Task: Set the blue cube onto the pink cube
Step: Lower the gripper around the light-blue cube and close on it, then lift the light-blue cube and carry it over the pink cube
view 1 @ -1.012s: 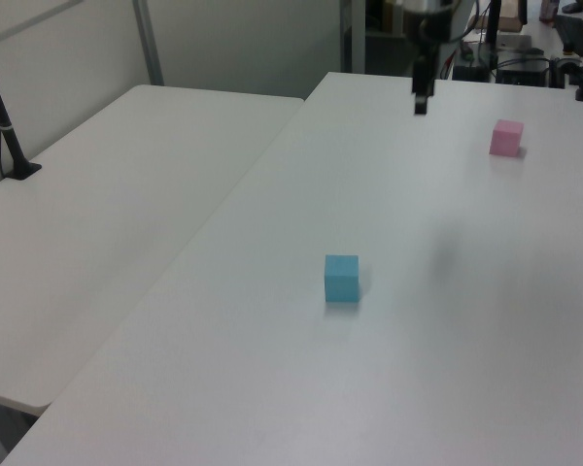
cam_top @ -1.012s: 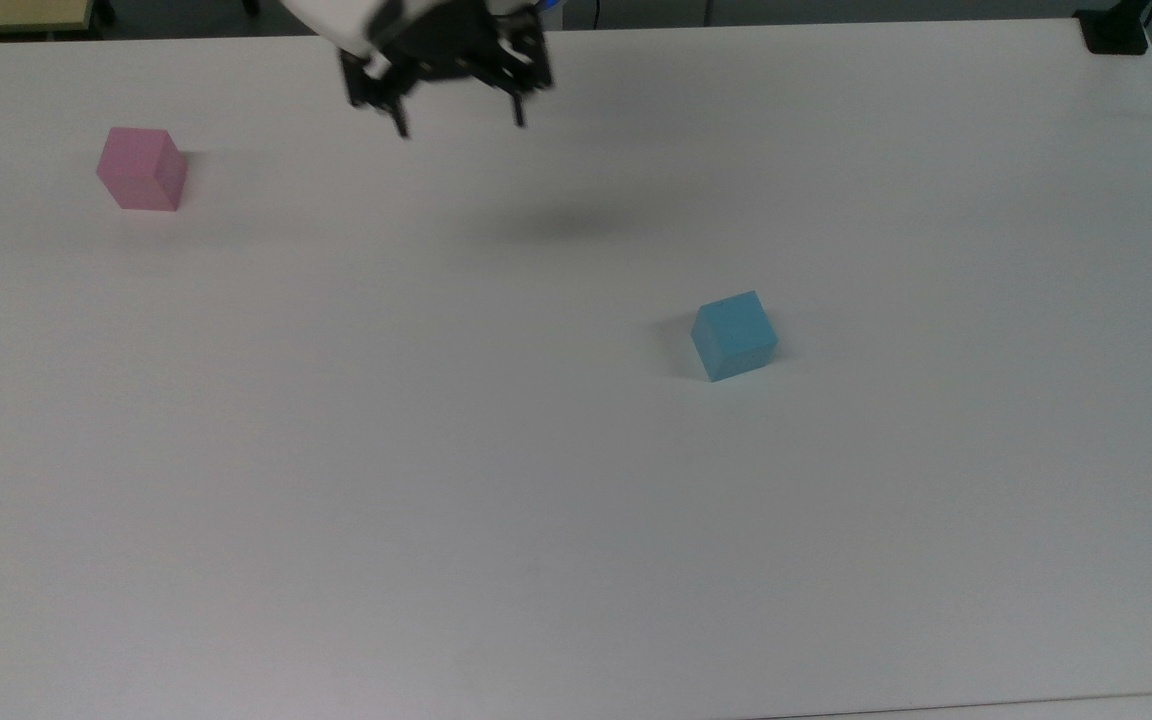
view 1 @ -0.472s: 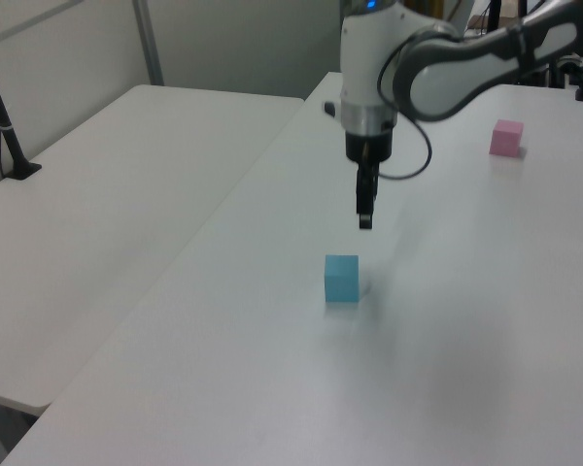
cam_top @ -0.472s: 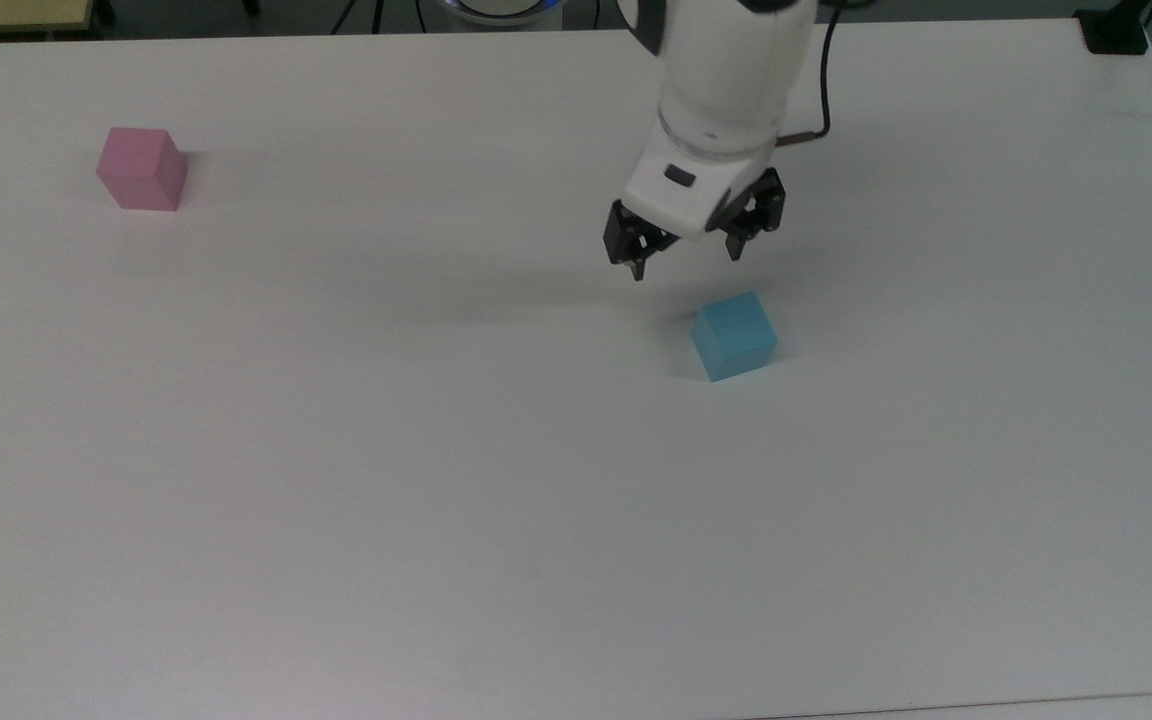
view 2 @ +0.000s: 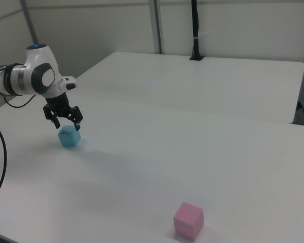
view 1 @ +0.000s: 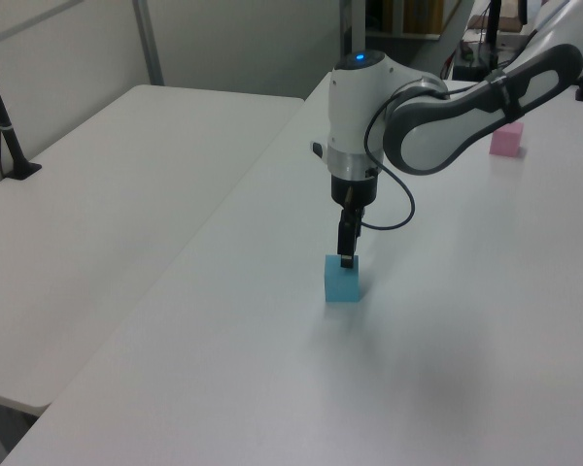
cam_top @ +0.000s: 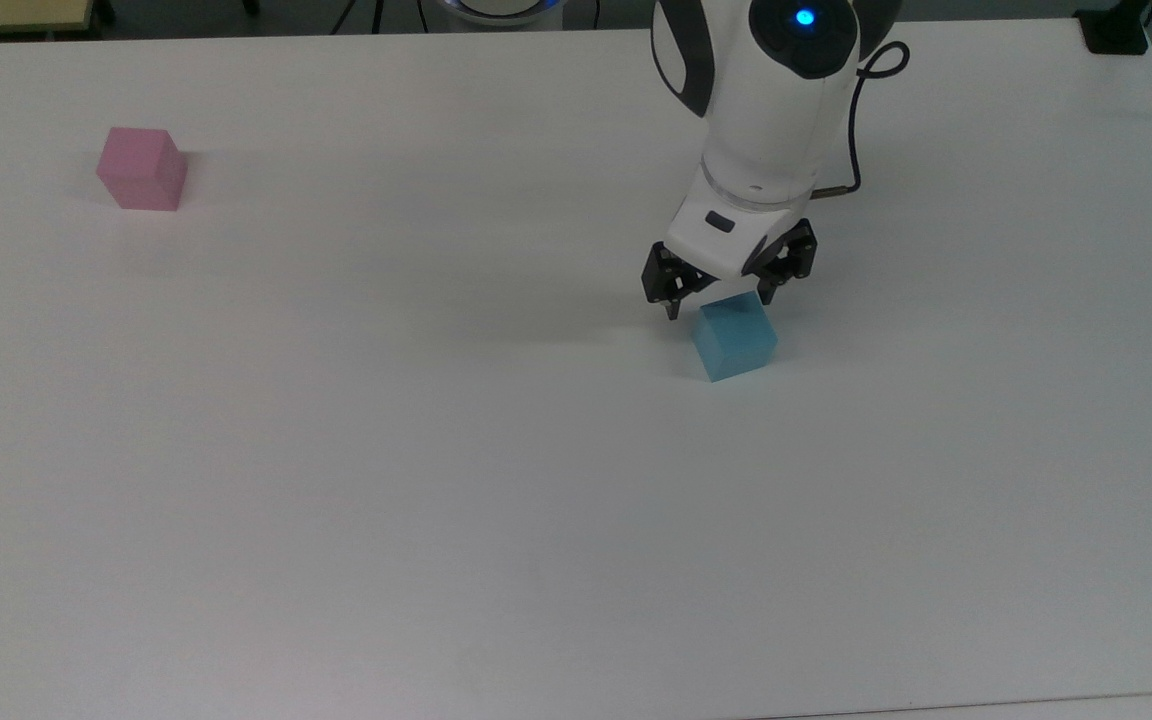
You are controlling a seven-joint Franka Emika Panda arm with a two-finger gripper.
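Note:
The blue cube (view 1: 342,281) is just below my gripper. My gripper will grab the blue cube by its sides next, to put it on the pink cube (view 1: 506,140).
The blue cube (cam_top: 734,337) (view 1: 342,281) (view 2: 69,136) rests on the white table (cam_top: 436,450) right of centre in the top view. My gripper (cam_top: 720,306) (view 1: 345,259) (view 2: 67,125) hangs open just above it, one finger over each side of the cube's top, with nothing held. The pink cube (cam_top: 142,168) (view 1: 506,138) (view 2: 188,220) stands alone far off, near the top view's upper left corner.
A second white table (view 1: 107,214) adjoins this one in the left view's left. A black post (view 1: 2,121) stands on it. A black clamp base (cam_top: 1114,32) sits at the top view's upper right corner. The arm's cable (cam_top: 851,120) loops beside the wrist.
My arm has swept from the table's far edge toward the blue cube and lowered, ending with the open fingers just over its top. Neither cube has moved.

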